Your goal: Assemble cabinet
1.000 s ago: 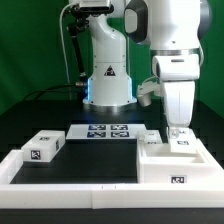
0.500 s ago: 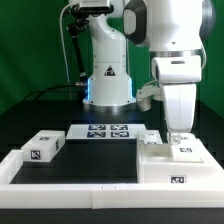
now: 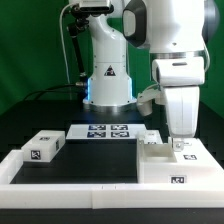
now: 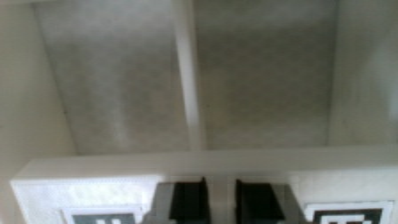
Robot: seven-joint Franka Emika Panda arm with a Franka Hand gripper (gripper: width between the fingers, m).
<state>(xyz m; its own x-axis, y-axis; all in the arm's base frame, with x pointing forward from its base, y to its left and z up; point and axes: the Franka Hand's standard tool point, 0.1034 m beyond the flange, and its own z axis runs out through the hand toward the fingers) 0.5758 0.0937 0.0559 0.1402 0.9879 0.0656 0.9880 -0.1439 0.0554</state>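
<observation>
The white tagged panel sits in the top of the cabinet body and would stay there, so it is time for my gripper to open now.
The cabinet body, a blocky white box with a tag on its front, stands on the exterior view's right. My gripper is straight above it, its fingers down at the box's top. A white tagged panel sits right under the fingers, against the box. In the wrist view my gripper has its two dark fingers close together, with a thin pale strip between them. A white tagged ledge lies to either side, and a grey ribbed inner face lies beyond.
A loose white tagged panel lies on the exterior view's left. The marker board lies flat at the robot's base. A small white part sits by the box. A long white rail runs along the front.
My gripper has moved level over the cabinet body, and the tagged panel under its fingers has moved with it. Nothing else has moved.
</observation>
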